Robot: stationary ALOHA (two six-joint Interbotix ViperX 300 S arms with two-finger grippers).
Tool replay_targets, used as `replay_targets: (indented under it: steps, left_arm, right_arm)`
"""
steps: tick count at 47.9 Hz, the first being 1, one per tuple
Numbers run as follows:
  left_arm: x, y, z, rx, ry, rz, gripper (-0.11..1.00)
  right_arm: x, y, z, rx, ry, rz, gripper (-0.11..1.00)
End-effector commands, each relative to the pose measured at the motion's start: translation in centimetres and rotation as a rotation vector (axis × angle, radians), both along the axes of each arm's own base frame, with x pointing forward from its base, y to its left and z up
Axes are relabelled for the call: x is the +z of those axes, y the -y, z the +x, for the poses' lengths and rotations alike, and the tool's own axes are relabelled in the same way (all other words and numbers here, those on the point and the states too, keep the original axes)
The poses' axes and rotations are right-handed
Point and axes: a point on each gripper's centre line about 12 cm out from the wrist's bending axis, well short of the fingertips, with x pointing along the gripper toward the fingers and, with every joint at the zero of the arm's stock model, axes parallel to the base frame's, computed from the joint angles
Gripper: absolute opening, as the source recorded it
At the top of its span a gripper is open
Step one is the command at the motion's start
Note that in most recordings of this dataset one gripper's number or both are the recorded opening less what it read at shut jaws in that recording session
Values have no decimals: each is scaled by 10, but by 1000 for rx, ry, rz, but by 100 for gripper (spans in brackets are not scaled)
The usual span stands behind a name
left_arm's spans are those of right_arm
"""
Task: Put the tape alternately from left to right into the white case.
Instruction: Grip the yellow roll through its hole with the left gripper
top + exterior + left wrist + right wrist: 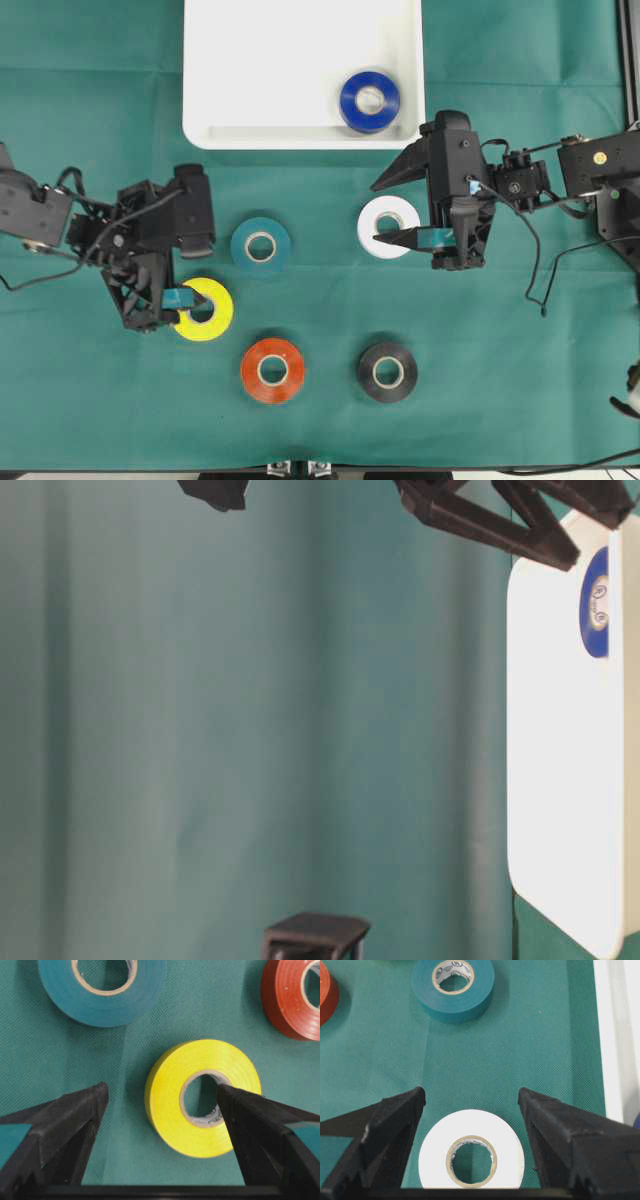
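My left gripper's fingers hang above the roll's side point(166, 1090), one overlapping the core's rim point(186, 1097), so I should lower them first, then close on the yellow roll.
The white case point(250, 110) lies at the table's far edge with a blue tape roll point(369, 100) in its right near corner; the case point(560, 780) and blue roll point(595, 600) also show at table level. My left gripper point(197, 272) is open at the yellow roll point(205, 308). In the left wrist view the gripper point(161, 1092) has one finger in the core of the yellow roll point(202, 1097) and the other outside it. My right gripper point(378, 212) is open, and in its wrist view the gripper point(471, 1094) straddles the white roll point(470, 1147).
A teal roll point(260, 245) lies between the two grippers. A red-orange roll point(272, 370) and a black roll point(387, 372) sit nearer the front edge. A green cloth point(500, 380) covers the table. Cables point(535, 270) trail from the right arm.
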Motion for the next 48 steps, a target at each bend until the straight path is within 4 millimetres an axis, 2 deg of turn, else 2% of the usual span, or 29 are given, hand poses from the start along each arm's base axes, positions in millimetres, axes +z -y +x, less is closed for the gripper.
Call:
replay_targets:
  steps: [1, 24, 38, 43, 48]
  left_arm:
    - [4, 6, 9, -11, 10, -3, 57]
    - [-19, 12, 11, -28, -104, 27, 57]
    - [-20, 12, 11, -30, -105, 29, 56]
    - [-20, 13, 11, -32, -106, 30, 52]
    - [-20, 12, 11, -33, -107, 31, 38]
  right_arm:
    - [6, -1, 3, 4, 22, 4, 81]
    - [3, -1, 1, 4, 15, 4, 81]
    - [2, -1, 0, 4, 12, 3, 81]
    - [3, -1, 0, 2, 13, 3, 81]
    - [3, -1, 0, 4, 13, 3, 81]
